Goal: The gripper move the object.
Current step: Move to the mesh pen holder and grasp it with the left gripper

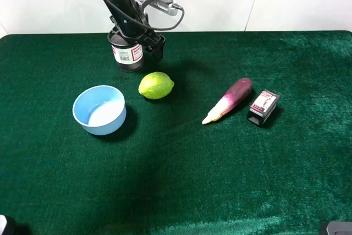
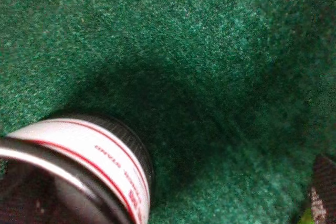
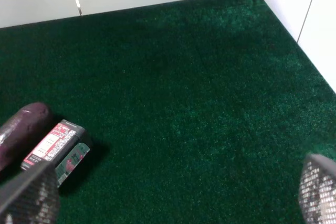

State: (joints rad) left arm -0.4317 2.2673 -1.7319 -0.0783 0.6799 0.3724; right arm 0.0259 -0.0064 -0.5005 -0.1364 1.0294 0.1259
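The cup is ready for my left gripper to close on it. One finger reaches down past the cup's dark rim, beside the cup's labelled side, so my left gripper would hold the cup if it closed now.
The black wire-mesh cup with a white, red-printed label stands at the back left of the green table. My left gripper hangs right over it, open, with one finger down beside the cup's right side; the other finger is hidden. In the left wrist view the cup fills one corner, with its rim close to the camera, and one finger sits far off it. My right gripper is wide open and empty, high over the table's right front.
A lime lies just in front of the cup. A light blue bowl stands front left of it. A purple-white vegetable and a small black box lie to the right. Both also show in the right wrist view: the vegetable and the box.
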